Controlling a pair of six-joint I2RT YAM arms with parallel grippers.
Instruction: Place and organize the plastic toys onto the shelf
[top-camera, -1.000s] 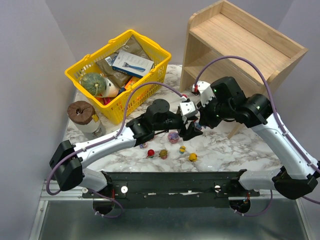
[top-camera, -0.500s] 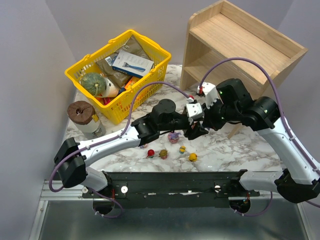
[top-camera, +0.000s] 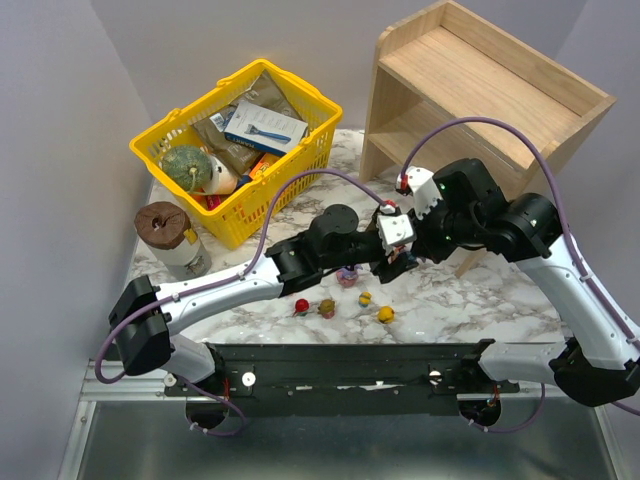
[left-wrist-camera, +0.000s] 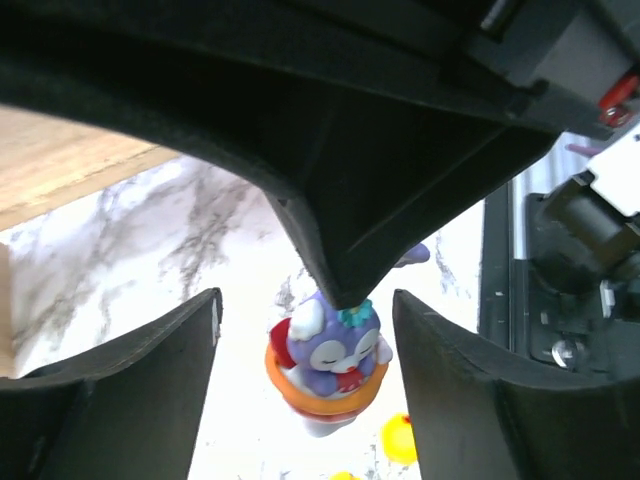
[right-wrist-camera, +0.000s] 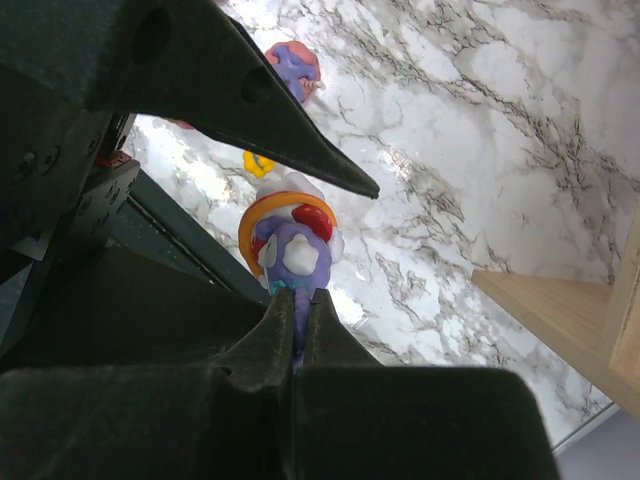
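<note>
The left gripper grabs the purple figurine (left-wrist-camera: 328, 360) by its orange ring (left-wrist-camera: 326, 402) next, leaving its base free for the shelf.
My right gripper (right-wrist-camera: 298, 300) is shut on the long ear of a purple figurine (right-wrist-camera: 288, 240) with an orange ring, holding it above the marble table. In the left wrist view that figurine (left-wrist-camera: 328, 360) hangs between my left gripper's (left-wrist-camera: 305, 395) open fingers (left-wrist-camera: 150, 400) without touching them. In the top view both grippers meet (top-camera: 398, 256) in front of the wooden shelf (top-camera: 480, 80), hiding the held figurine. On the table lie another purple-pink figurine (top-camera: 347, 274), a red toy (top-camera: 301, 306), an olive-brown one (top-camera: 326, 308) and two yellow ones (top-camera: 386, 315).
A yellow basket (top-camera: 300, 160) of groceries with a green gourd (top-camera: 186, 166) stands at the back left. A brown-lidded jar (top-camera: 163, 228) stands at the left. The shelf's side panel (right-wrist-camera: 560, 310) is close to the right gripper.
My left gripper has moved right, its open fingers now either side of the figurine held by the right gripper. The right arm shifted slightly right, then stayed.
</note>
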